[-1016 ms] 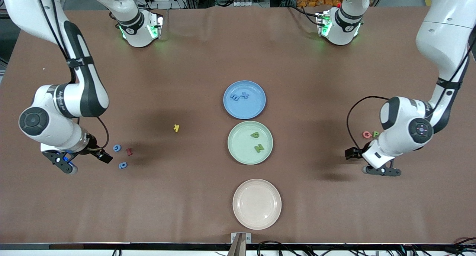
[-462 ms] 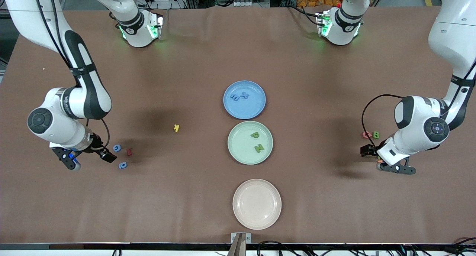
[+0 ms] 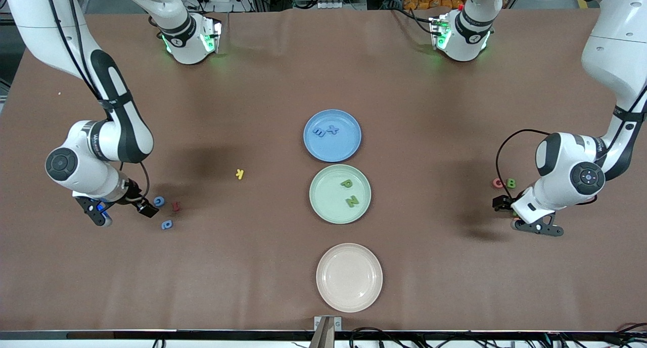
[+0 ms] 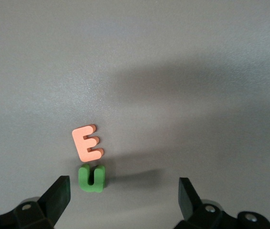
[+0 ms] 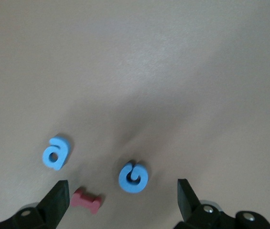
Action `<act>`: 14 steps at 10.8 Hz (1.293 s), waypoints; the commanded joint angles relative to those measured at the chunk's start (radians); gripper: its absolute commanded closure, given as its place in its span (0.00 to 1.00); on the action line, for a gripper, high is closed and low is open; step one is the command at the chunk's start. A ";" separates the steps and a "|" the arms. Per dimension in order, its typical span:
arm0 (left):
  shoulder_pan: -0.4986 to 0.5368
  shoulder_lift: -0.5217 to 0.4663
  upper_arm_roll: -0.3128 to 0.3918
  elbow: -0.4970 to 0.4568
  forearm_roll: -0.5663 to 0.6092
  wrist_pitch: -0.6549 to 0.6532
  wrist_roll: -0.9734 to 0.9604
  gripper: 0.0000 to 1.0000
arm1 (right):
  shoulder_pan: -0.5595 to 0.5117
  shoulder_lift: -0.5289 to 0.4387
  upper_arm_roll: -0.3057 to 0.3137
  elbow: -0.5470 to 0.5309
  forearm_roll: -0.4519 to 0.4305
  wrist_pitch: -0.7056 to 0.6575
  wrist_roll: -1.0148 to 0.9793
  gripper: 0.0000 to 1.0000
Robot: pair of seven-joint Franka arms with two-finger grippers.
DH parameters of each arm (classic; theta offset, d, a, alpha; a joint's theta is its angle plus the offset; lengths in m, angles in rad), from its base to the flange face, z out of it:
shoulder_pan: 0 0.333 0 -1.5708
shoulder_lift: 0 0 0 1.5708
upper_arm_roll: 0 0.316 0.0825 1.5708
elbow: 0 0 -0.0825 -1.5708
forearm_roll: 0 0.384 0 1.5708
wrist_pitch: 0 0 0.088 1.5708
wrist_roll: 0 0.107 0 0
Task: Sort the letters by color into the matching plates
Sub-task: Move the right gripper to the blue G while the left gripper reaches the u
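My right gripper's fingers stop short of the blue G, so they need to move down about 5 cm before closing on it.
The blue plate point(image 3: 344, 147) holds two blue letters point(image 3: 319, 132). The mint green plate point(image 3: 326, 207) holds a green P point(image 3: 347, 183) and N point(image 3: 352, 201). My right gripper point(image 3: 124, 212) is open, low over a blue G point(image 3: 158, 201) and beside a blue "a" point(image 3: 167, 225). In the right wrist view the gripper point(image 5: 120, 200) has the G point(image 5: 134, 177) just ahead of its gap and the "a" point(image 5: 56, 153) off to one side. My left gripper point(image 3: 516, 216) is open over a green U point(image 4: 92, 177), which lies close to one finger point(image 4: 58, 195). A green B point(image 3: 511, 183) lies nearby.
A dark red I point(image 3: 175, 205) lies between the two blue letters on the table. An orange E point(image 4: 88, 142) touches the green U. A pink G point(image 3: 498, 183) lies beside the B. A yellow Y point(image 3: 240, 174) lies alone. The cream plate point(image 3: 349, 277) stands nearest the front camera.
My left gripper has moved toward the left arm's end of the table. My right gripper has shifted a little closer to the blue G. No letter has moved.
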 commanded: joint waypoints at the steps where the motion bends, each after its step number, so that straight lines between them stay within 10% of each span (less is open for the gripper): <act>1: 0.010 0.018 0.012 0.009 0.036 0.024 0.010 0.00 | -0.013 0.010 0.010 -0.022 0.007 0.035 0.011 0.00; 7: 0.036 0.044 0.012 0.017 0.035 0.048 0.032 0.09 | -0.012 0.041 0.010 -0.075 0.007 0.152 0.010 0.02; 14: 0.035 0.052 0.012 0.026 0.035 0.048 0.033 0.97 | -0.005 0.061 0.010 -0.079 0.007 0.173 -0.003 0.39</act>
